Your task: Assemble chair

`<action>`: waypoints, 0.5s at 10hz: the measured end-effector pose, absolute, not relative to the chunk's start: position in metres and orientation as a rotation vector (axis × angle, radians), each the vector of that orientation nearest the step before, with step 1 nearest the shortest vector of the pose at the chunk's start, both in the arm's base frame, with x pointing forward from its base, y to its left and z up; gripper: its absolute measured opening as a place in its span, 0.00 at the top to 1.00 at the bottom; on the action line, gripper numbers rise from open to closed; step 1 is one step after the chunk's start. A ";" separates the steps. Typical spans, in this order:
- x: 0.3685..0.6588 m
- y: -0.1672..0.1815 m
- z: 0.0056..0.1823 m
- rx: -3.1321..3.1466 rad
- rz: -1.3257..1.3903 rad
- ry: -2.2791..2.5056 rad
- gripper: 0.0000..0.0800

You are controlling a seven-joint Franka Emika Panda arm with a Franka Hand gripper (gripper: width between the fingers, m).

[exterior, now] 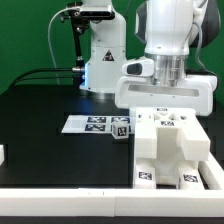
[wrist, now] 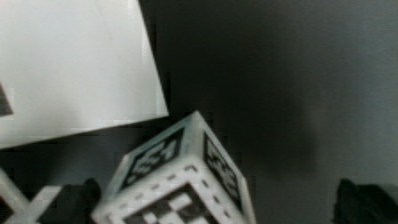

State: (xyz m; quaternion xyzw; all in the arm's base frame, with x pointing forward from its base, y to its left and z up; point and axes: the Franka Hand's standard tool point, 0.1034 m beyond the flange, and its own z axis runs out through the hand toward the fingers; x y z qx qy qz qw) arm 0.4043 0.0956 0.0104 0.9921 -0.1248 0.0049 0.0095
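My gripper closes on the tagged white block (wrist: 178,185) next, since in the wrist view the block rises between both fingers, level with them.
The chair's white blocky pieces (exterior: 168,145) lie grouped at the exterior view's right, with black-and-white tags on top. A small tagged block (exterior: 121,128) stands apart, left of them. My gripper (exterior: 165,98) hangs over the back of that group, its fingertips hard to make out there. In the wrist view a tagged white block (wrist: 178,178) lies tilted in the gap of my gripper (wrist: 217,200). Only the right dark fingertip stands wide of it; the left is close beside it. A flat white surface (wrist: 71,70) lies beyond the block.
The marker board (exterior: 88,124) lies on the black table next to the small block. The arm's base (exterior: 105,60) stands at the back. A white rail (exterior: 70,205) runs along the front edge, with a small white piece (exterior: 3,155) at far left.
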 end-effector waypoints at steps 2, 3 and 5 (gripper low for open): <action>0.403 0.094 0.008 3.094 0.009 -0.397 0.19; 0.403 0.094 0.008 3.094 0.009 -0.397 0.19; 0.403 0.094 0.008 3.094 0.009 -0.397 0.35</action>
